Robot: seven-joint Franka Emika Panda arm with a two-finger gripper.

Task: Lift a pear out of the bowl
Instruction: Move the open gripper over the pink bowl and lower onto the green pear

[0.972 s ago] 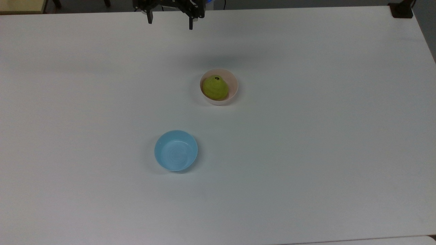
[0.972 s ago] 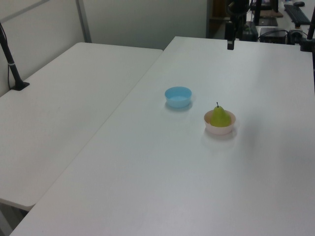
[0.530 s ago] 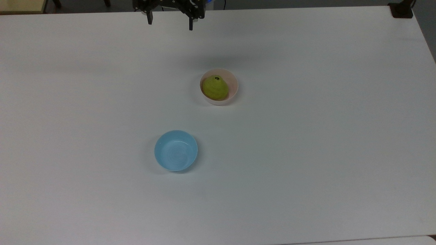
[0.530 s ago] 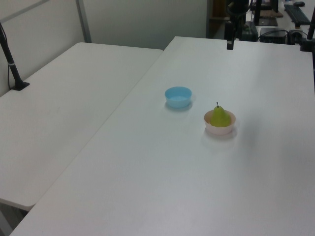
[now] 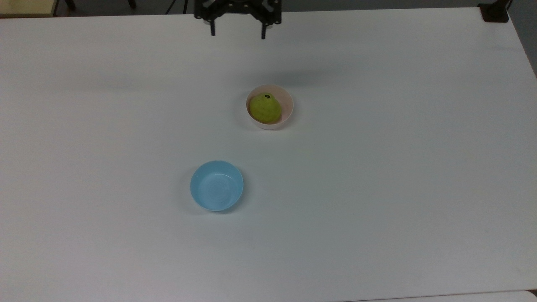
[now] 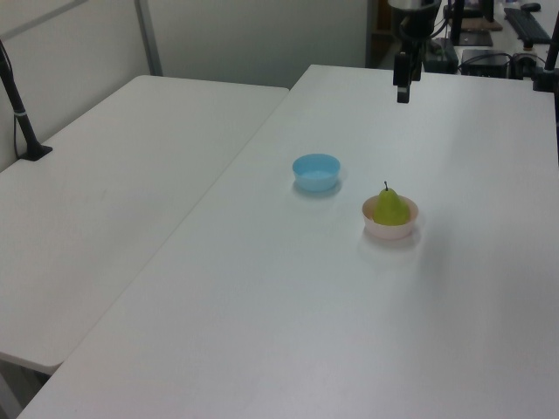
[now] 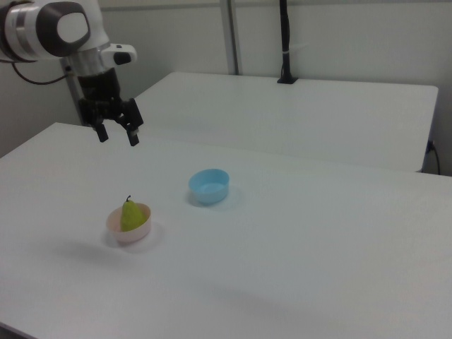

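The yellow-green pear is to come out of the pale pink bowl, so next I need to grab the pear with my gripper around its body.
A yellow-green pear with a short dark stem stands upright in a pale pink bowl near the middle of the white table. My gripper hangs open above the table near its far edge in the top view, well apart from the bowl, with nothing between its fingers. In the right view it is up and to the left of the pear.
An empty light blue bowl sits apart from the pink one, lower left in the top view. A second white table adjoins this one. A black pole stands on that table.
My gripper has shifted to the right in the top view, toward the line of the pink bowl, and has come slightly lower. It stays open. Pear and bowls have not moved.
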